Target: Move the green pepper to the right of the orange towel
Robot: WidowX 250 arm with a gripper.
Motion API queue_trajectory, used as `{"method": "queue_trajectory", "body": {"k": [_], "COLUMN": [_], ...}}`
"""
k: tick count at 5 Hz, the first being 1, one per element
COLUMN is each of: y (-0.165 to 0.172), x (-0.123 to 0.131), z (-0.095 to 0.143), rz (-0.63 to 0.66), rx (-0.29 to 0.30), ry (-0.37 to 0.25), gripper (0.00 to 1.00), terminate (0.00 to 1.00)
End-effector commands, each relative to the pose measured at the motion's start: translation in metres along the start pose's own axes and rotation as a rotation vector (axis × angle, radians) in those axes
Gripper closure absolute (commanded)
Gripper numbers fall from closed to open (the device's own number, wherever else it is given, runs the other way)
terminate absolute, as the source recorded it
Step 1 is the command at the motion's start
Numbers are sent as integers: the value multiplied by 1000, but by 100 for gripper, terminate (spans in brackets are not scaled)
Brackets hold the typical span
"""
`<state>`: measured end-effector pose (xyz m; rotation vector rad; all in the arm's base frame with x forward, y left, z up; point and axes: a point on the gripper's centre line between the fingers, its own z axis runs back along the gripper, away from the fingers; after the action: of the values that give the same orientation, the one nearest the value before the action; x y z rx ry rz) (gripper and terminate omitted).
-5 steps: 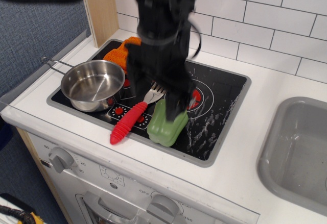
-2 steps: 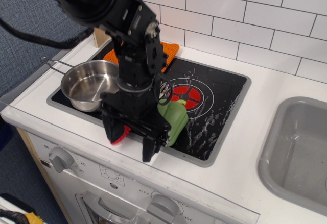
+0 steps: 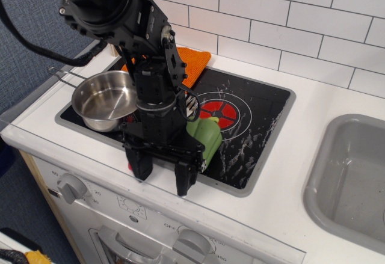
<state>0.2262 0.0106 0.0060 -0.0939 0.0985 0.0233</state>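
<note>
The green pepper should go beside the orange towel (image 3: 194,65), so my gripper will next grab the pepper by the sides of its plump body (image 3: 206,138).
The green pepper (image 3: 209,138) lies on the black stovetop (image 3: 258,110) near its front edge, partly behind my arm. The orange towel (image 3: 194,65) lies at the back of the stove, behind my arm and left of the red burner ring. My gripper (image 3: 163,180) is open and empty. Its two black fingers (image 3: 184,178) point down over the stove's front edge, just in front and to the left of the pepper. They do not hold the pepper.
A steel pan (image 3: 105,98) with a long handle stands at the stove's left. Fork tines (image 3: 191,103) show behind my arm; the red handle is mostly hidden. A grey sink (image 3: 349,174) lies to the right. A tiled wall runs behind.
My arm has come down and forward from above the pepper to the stove's front edge, uncovering the towel. The pepper has shifted slightly back and right on the stovetop.
</note>
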Motion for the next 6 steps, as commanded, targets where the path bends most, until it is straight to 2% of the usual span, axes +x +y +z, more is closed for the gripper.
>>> {"method": "queue_trajectory", "body": {"k": [1,2,3,4,6], "y": [-16,-34,-40,-35,-30], "x": [-15,-8,8,26,39], "z": [43,46,40,34,35], "rz": [-79,-162,-142,-102,-74], "rx": [86,92,107,129,161], "ry": [-102,-160,-189,-196,-212], "gripper": [0,0,0,0,0], "terminate": [0,0,0,0,0]}}
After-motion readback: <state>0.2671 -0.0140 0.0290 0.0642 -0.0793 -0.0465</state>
